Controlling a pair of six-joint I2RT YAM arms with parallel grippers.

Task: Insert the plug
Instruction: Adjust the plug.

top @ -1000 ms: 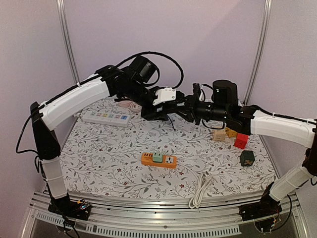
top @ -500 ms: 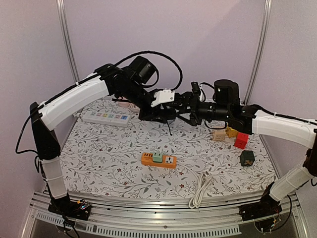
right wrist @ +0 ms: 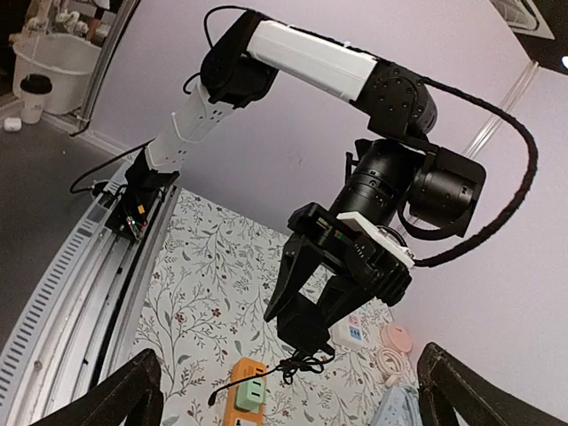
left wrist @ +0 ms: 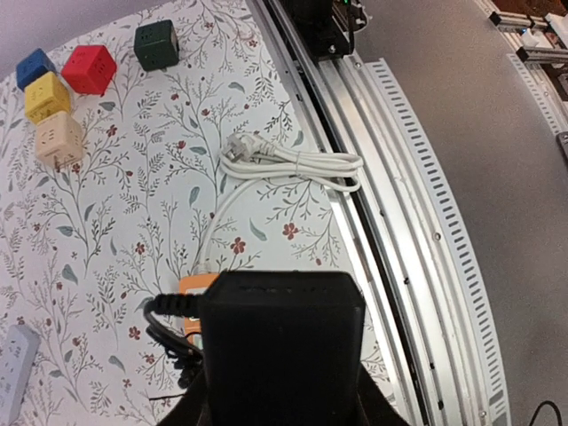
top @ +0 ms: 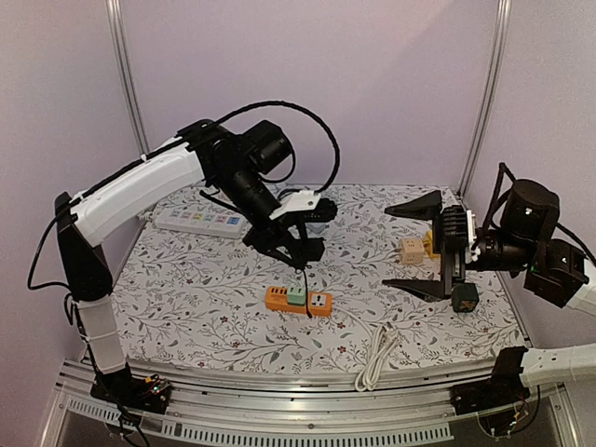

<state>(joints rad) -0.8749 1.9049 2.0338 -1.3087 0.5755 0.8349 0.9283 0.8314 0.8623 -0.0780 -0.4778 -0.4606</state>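
Observation:
The right gripper will grab the black plug by its exposed sides and leave the plug's cord hanging free, so that the plug can go into the orange power strip [top: 321, 302].
The plug [top: 300, 250] is a black adapter block with a short black cord hanging from it. My left gripper [top: 303, 244] is shut on it and holds it in the air high above the orange power strip [top: 321, 302], which carries a green adapter [top: 296, 294]. In the left wrist view the plug [left wrist: 280, 346] fills the lower middle and hides most of the orange strip [left wrist: 197, 285]. My right gripper [top: 416, 248] stands wide open and empty, off to the right. Its wrist view looks across at the plug [right wrist: 312, 321] between the left fingers, above the strip [right wrist: 238, 401].
A white power strip [top: 200, 220] lies at the back left. Beige [top: 411, 251], yellow [top: 432, 248] and dark green [top: 464, 296] cubes sit on the right by the right gripper. A coiled white cable [top: 376, 355] lies near the front rail [top: 279, 386].
The right gripper opened wide and pulled back to the right. The left gripper closed on the plug and carried it down and forward to above the orange strip.

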